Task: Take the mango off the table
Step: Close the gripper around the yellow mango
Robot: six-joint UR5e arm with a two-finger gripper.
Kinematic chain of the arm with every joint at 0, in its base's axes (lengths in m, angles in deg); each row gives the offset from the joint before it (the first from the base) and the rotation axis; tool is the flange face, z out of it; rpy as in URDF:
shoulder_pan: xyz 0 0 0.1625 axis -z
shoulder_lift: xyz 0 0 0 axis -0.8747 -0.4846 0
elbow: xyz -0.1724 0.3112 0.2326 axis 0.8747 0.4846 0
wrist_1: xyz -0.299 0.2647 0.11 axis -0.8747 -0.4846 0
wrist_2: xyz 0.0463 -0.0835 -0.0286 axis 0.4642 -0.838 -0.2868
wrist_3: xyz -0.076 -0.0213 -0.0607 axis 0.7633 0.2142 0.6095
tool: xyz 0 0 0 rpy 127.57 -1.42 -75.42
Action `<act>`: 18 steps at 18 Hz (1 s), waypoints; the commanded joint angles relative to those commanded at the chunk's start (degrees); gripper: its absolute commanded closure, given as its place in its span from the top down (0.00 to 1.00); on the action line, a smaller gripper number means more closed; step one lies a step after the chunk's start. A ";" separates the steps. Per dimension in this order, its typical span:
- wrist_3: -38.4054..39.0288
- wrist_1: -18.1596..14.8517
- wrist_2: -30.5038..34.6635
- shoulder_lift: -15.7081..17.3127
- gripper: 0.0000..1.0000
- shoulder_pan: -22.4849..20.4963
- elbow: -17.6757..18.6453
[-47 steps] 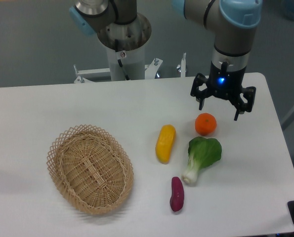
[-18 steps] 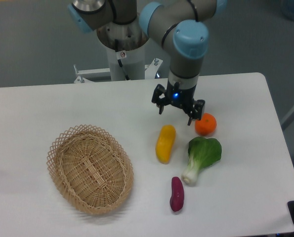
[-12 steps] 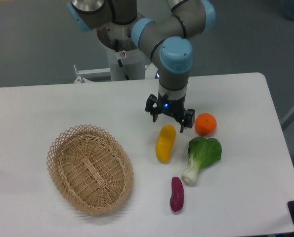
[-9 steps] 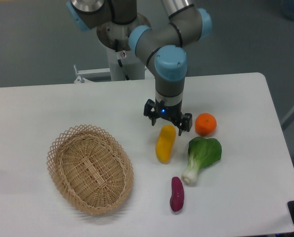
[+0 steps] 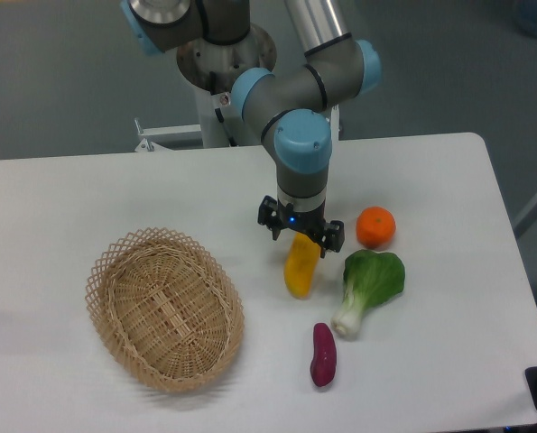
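I'll lift the mango off the white table by its upper end (image 5: 305,245).
The mango (image 5: 300,268) is a smooth yellow-orange oval lying on the white table (image 5: 87,189), near its middle. My gripper (image 5: 300,240) hangs open right over the mango's far end, one finger on each side of it. The gripper body hides the top tip of the mango. Nothing is held.
A round orange (image 5: 375,226) lies right of the gripper. A green bok choy (image 5: 367,285) lies right of the mango. A slim purple sweet potato (image 5: 323,354) lies in front. A wicker basket (image 5: 164,308) stands at the left. The robot base (image 5: 223,63) is behind the table.
The gripper has travelled left from beside the orange and come down over the mango's far end. Its fingers stay open. The fruit and basket have not moved.
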 joint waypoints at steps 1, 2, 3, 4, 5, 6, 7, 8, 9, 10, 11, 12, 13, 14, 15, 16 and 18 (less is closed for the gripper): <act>0.00 0.09 0.09 -0.44 1.00 0.00 -0.09; -0.09 0.18 0.09 -0.53 1.00 0.00 -0.09; -0.18 0.09 0.09 -0.70 1.00 0.00 0.00; -0.18 0.09 0.18 -0.79 1.00 0.00 0.26; -0.26 0.09 0.44 -0.79 1.00 0.00 0.35; -0.26 0.09 0.96 -0.88 1.00 0.00 0.53; -0.18 0.09 1.32 -1.14 1.00 0.00 0.62; -0.09 0.09 1.32 -1.23 1.00 0.26 0.62; -0.09 0.09 1.41 -1.50 1.00 0.70 0.62; 0.00 0.09 1.67 -1.58 1.00 0.70 0.62; 0.00 0.18 2.11 -1.67 1.00 0.79 0.62; 0.09 0.18 2.55 -1.93 1.00 0.97 0.62; 0.09 0.27 2.64 -2.02 1.00 0.97 0.53; 0.17 0.35 2.64 -2.11 1.00 0.97 0.44; 0.17 0.36 2.64 -2.11 1.00 0.97 0.44; 0.17 0.36 2.64 -2.11 1.00 0.97 0.35; 0.17 0.36 2.64 -2.20 0.96 0.97 0.18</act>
